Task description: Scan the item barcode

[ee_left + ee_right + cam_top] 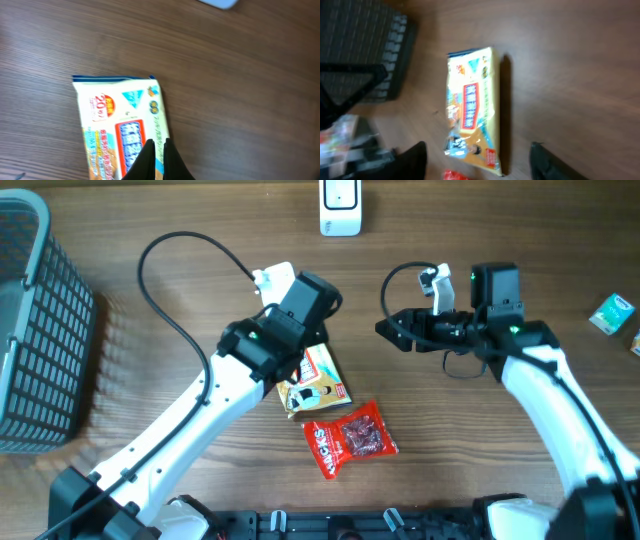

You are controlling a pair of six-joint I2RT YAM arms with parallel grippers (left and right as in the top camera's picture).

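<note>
The yellow wet wipes packet (318, 385) needs to be turned over, so my right gripper should next pinch it by its long edge on the basket side.
The item, a yellow snack packet (318, 385) with red and blue print, lies flat on the wooden table; no barcode shows on it. My left gripper (159, 146) is shut, its black fingertips pressed together right over the packet (120, 125). Whether they touch it I cannot tell. In the overhead view the left wrist covers the packet's upper part. My right gripper (392, 330) hovers to the packet's right, apart from it. In its own view its fingers (410, 160) stand wide open with nothing between them, the packet (472, 107) lying beyond.
A red snack packet (350, 440) lies just below the yellow one. A white device (340, 207) stands at the far edge. A grey mesh basket (30, 330) fills the left side. Small teal boxes (612, 312) sit at the right edge.
</note>
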